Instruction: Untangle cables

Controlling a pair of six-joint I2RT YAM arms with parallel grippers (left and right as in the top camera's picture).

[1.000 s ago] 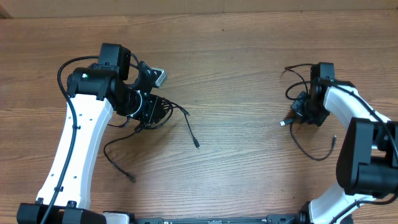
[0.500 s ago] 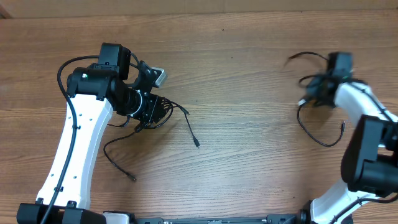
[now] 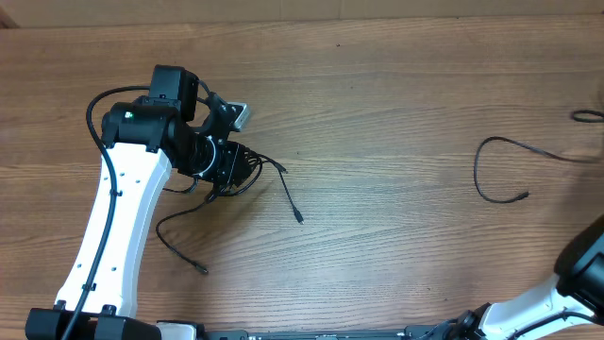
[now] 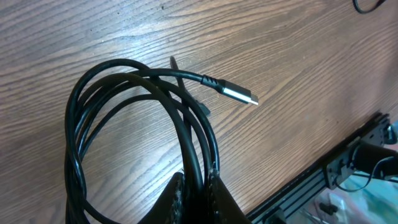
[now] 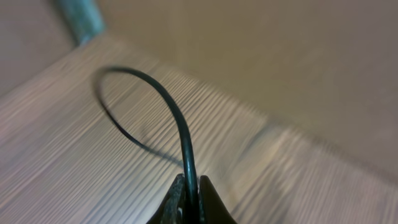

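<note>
My left gripper holds the coil with its loops over flat, empty wood, well inside the table's edges. It should let go of the coil now.
A coiled bundle of black cables (image 3: 236, 170) lies at mid-left of the wooden table, with loose strands trailing toward the front. My left gripper (image 3: 219, 162) is shut on its loops; in the left wrist view the coil (image 4: 134, 112) rises from the jaws (image 4: 198, 193) and a silver plug (image 4: 239, 94) points right. One separate thin cable (image 3: 495, 170) lies curved at the far right and runs off the right edge. My right gripper is outside the overhead view; in the right wrist view its jaws (image 5: 191, 198) are shut on that cable (image 5: 168, 109).
A loose strand with a plug (image 3: 295, 212) lies right of the bundle, another (image 3: 184, 253) curls toward the front. The table's far edge (image 5: 205, 87) is close ahead in the right wrist view. A metal frame rail (image 4: 348, 158) runs along the table's front edge.
My right gripper has swung right and out of the overhead view, dragging its cable along; the cable now lies stretched at the far right. The left arm and bundle have not moved.
</note>
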